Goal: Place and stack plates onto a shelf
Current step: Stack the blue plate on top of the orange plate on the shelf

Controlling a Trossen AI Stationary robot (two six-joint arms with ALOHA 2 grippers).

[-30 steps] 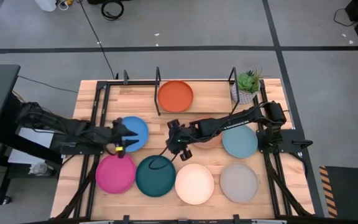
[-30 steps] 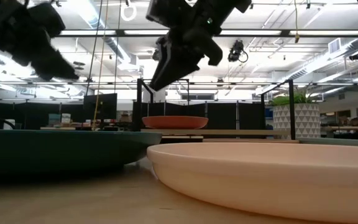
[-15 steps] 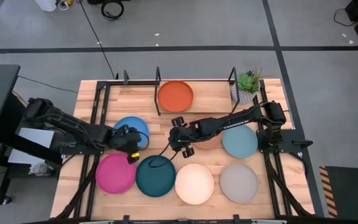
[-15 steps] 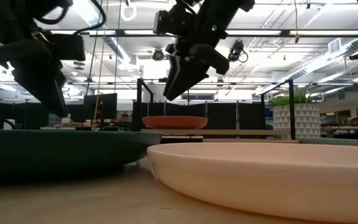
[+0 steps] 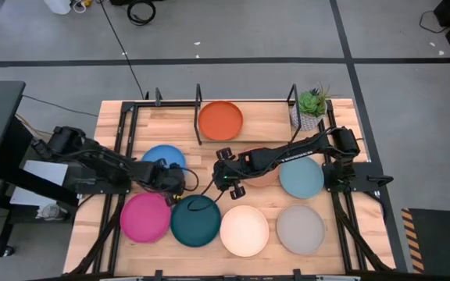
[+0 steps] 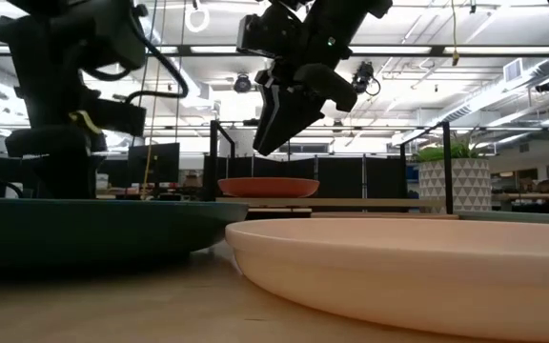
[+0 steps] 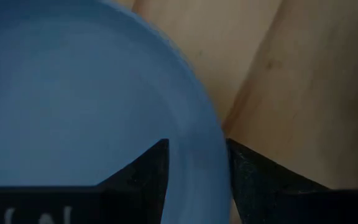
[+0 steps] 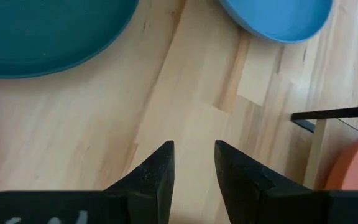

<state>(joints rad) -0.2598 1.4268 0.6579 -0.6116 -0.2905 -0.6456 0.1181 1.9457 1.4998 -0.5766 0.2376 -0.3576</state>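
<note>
I should take the blue plate by its rim [image 5: 183, 161] from my left gripper with my right gripper next. Then it can be stacked onto the orange plate [image 5: 220, 119] on the shelf.
The blue plate [image 5: 159, 158] lies flat on the table's left half. My left gripper [image 5: 175, 182] points down at its right rim [image 7: 213, 155], open, one finger [image 7: 154, 171] inside the rim and one [image 7: 247, 177] outside. My right gripper [image 5: 226, 178] hovers open and empty over bare wood near the table's middle, also seen in the low view [image 6: 267, 141]. The orange plate [image 5: 220, 119] rests on the shelf [image 5: 198, 117]. Tan plate [image 5: 266, 176] is partly hidden under my right arm. Light blue [image 5: 301, 177], magenta [image 5: 145, 216], dark teal [image 5: 196, 221], cream [image 5: 244, 230] and grey [image 5: 300, 229] plates lie flat. My left gripper comes at the blue plate's right rim [image 7: 216, 143] from above, with one finger inside the rim and one outside. Whether either finger touches the plate, I cannot tell.
A small potted plant [image 5: 312, 104] stands at the shelf's right end. The shelf's black posts [image 5: 293, 95] rise along the far edge. Bare wood [image 5: 209, 168] lies between the blue plate and my right gripper.
My left gripper has moved toward the table's right, from over the blue plate's near part to its right rim. It has tipped to point down and come lower. The plates have stayed where they were.
</note>
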